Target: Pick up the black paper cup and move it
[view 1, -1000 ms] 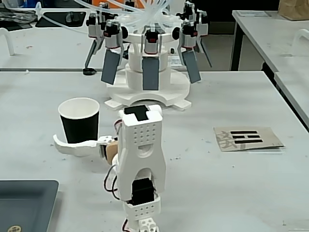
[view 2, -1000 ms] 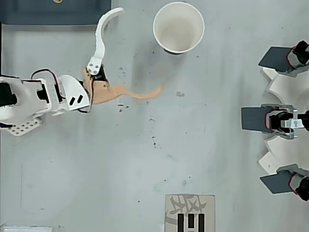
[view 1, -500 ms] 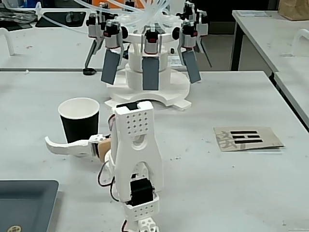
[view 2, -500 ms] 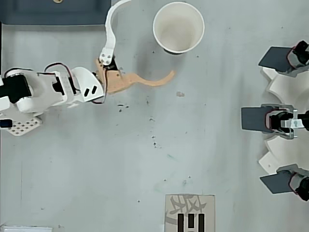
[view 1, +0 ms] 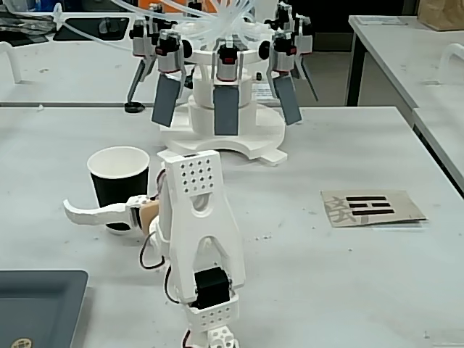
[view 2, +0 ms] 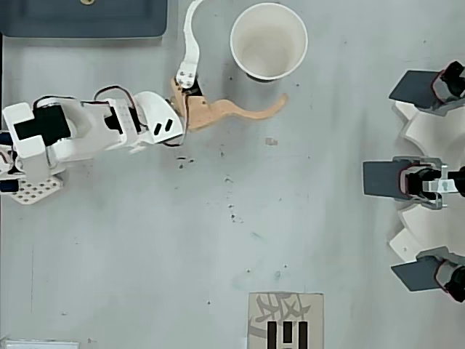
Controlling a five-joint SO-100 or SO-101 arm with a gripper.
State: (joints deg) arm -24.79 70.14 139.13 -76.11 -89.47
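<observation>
The black paper cup needs to be picked up and moved. My gripper should grab the cup's black side [view 1: 117, 190] next.
The black paper cup [view 1: 116, 194] stands upright on the table, its white inside showing from above [view 2: 269, 43]. My gripper [view 2: 241, 51] is wide open at the cup's side. In the overhead view its white finger [view 2: 190, 43] points up the picture, left of the cup, apart from it. The tan finger [view 2: 247, 110] runs just below the cup, close to its wall. In the fixed view the white finger [view 1: 90, 212] sticks out left in front of the cup, and the arm [view 1: 196, 239] hides the tan one. Nothing is held.
A white machine with grey flat paddles [view 1: 226, 112] stands behind the cup, at the right edge of the overhead view [view 2: 407, 179]. A dark tray [view 1: 40, 304] lies near the arm's base [view 2: 87, 18]. A printed card [view 1: 371, 207] lies to the right.
The arm has stretched out toward the cup, carrying the open gripper right and up in the overhead view. The tan finger now lies alongside the cup. The cup has not moved.
</observation>
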